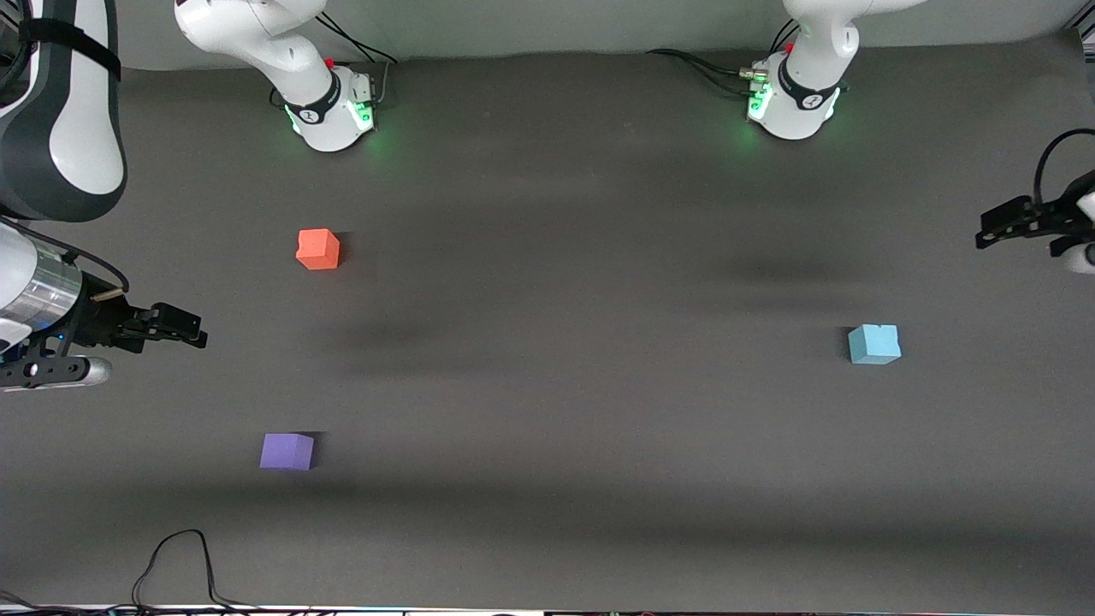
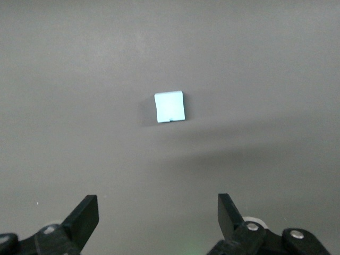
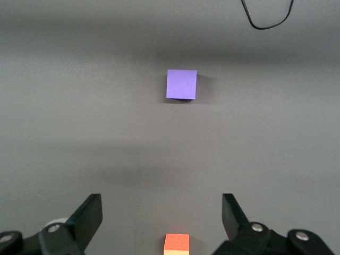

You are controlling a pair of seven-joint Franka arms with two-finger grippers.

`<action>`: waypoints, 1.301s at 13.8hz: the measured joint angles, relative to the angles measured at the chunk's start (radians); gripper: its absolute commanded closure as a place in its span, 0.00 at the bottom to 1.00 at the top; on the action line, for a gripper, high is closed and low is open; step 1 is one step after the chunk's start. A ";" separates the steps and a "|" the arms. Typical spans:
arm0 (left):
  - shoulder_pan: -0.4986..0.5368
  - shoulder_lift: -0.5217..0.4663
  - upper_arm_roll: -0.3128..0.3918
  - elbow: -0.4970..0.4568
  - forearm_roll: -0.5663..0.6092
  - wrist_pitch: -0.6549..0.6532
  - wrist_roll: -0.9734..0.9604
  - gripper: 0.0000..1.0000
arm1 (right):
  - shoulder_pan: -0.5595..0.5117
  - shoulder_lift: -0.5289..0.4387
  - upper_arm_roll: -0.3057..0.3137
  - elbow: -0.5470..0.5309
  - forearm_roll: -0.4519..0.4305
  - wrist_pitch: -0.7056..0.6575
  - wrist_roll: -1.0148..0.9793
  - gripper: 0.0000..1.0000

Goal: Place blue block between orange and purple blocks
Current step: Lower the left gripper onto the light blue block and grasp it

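Observation:
I next need my left gripper to grab the light blue block (image 1: 873,344) by its opposite sides, then place it between the orange and purple blocks.
The light blue block (image 1: 873,344) lies on the dark table toward the left arm's end. The orange block (image 1: 318,249) and the purple block (image 1: 287,451) lie toward the right arm's end, the purple one nearer the front camera, with a wide gap between them. My left gripper (image 1: 985,233) hangs open and empty above the table at the left arm's end. Its wrist view shows the blue block (image 2: 170,107) well clear of the open gripper (image 2: 158,212). My right gripper (image 1: 192,329) is open and empty. Its wrist view shows the gripper (image 3: 162,215), the purple block (image 3: 181,84) and the orange block (image 3: 176,243).
A thin black cable (image 1: 175,565) loops on the table near the front edge, close to the purple block, and shows in the right wrist view (image 3: 265,21). The right arm's base (image 1: 329,111) and the left arm's base (image 1: 796,103) stand along the back.

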 measured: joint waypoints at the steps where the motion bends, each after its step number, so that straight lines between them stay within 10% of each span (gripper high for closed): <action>1: -0.001 0.002 -0.003 -0.042 0.003 0.057 0.000 0.00 | 0.000 0.000 0.000 0.000 0.000 0.000 0.000 0.00; 18: -0.014 0.341 -0.009 -0.350 0.012 0.825 0.003 0.00 | 0.007 0.000 0.002 0.000 0.000 0.001 -0.003 0.00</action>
